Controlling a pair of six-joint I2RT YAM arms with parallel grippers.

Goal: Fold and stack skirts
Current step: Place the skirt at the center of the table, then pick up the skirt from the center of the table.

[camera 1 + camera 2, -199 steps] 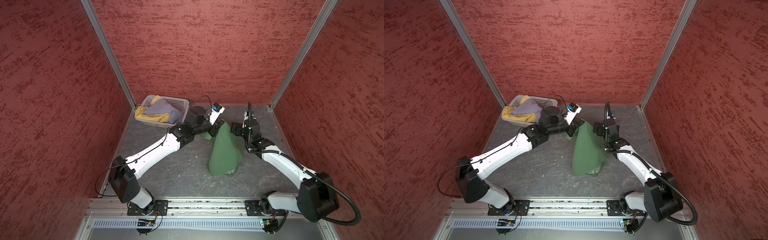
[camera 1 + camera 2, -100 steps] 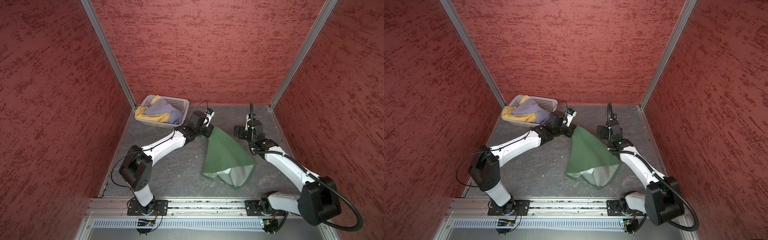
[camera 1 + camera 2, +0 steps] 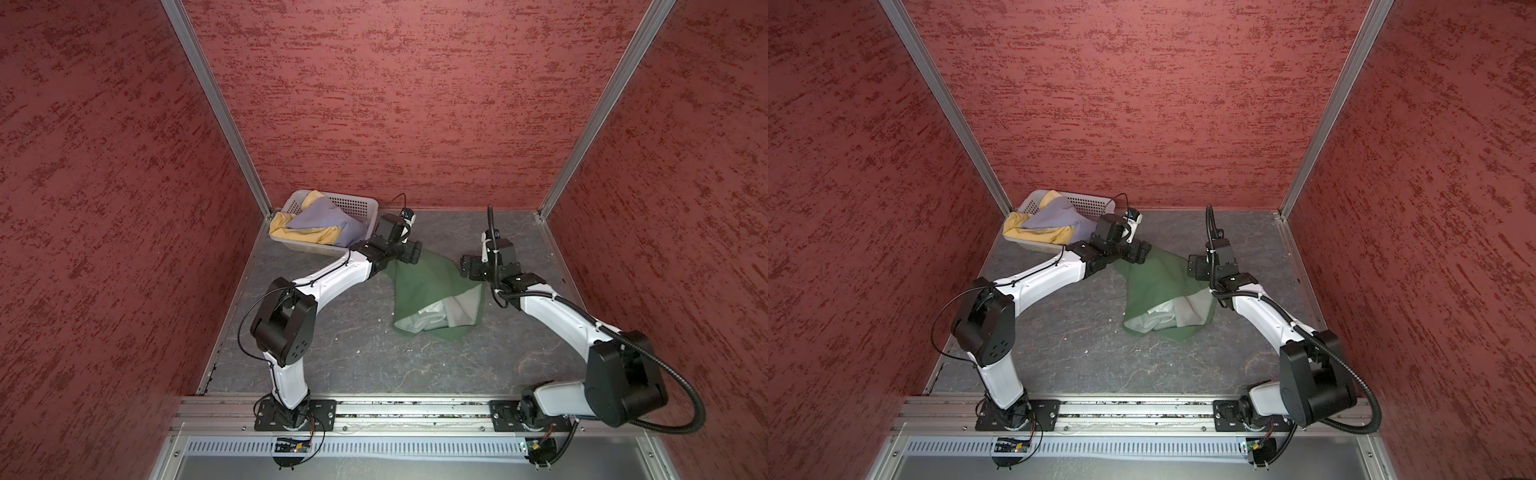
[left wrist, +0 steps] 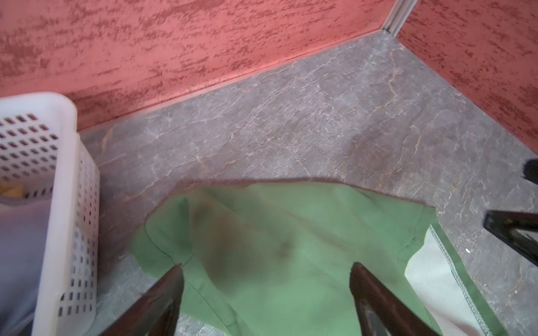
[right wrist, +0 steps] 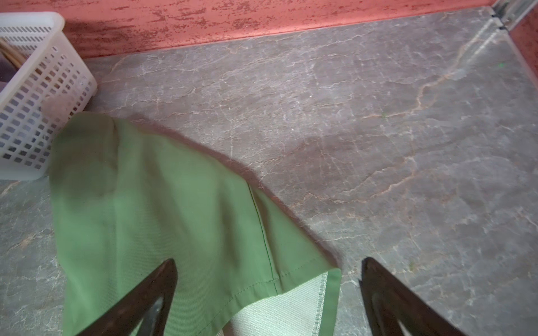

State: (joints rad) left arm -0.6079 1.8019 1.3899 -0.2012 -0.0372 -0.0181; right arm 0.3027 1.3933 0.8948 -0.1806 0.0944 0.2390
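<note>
My right gripper should next grip the green skirt by a seam to pick it up, as it still lies crumpled on the table with its pale inside showing.
The dark green skirt (image 3: 432, 282) lies spread on the grey table between my two grippers, its pale lining (image 3: 451, 309) turned up at the near end. My left gripper (image 3: 409, 254) stands open over the skirt's far corner; in the left wrist view the green skirt (image 4: 291, 232) lies slack under the left gripper (image 4: 266, 270). My right gripper (image 3: 469, 268) is open at the skirt's right edge, and in the right wrist view the right gripper (image 5: 269, 267) straddles a hemmed corner of the green skirt (image 5: 163, 209). The lavender-grey skirt (image 3: 320, 216) and the mustard yellow skirt (image 3: 299, 235) lie in the basket.
The white perforated basket (image 3: 357, 205) stands in the far left corner, just behind my left wrist. Red walls close in three sides. Bare grey table (image 3: 374, 357) stretches from the skirt to the front rail (image 3: 395, 409).
My left gripper has opened and let go of the green skirt. The skirt, which hung in a narrow cone, has dropped and spread on the table. The left arm has come down lower.
</note>
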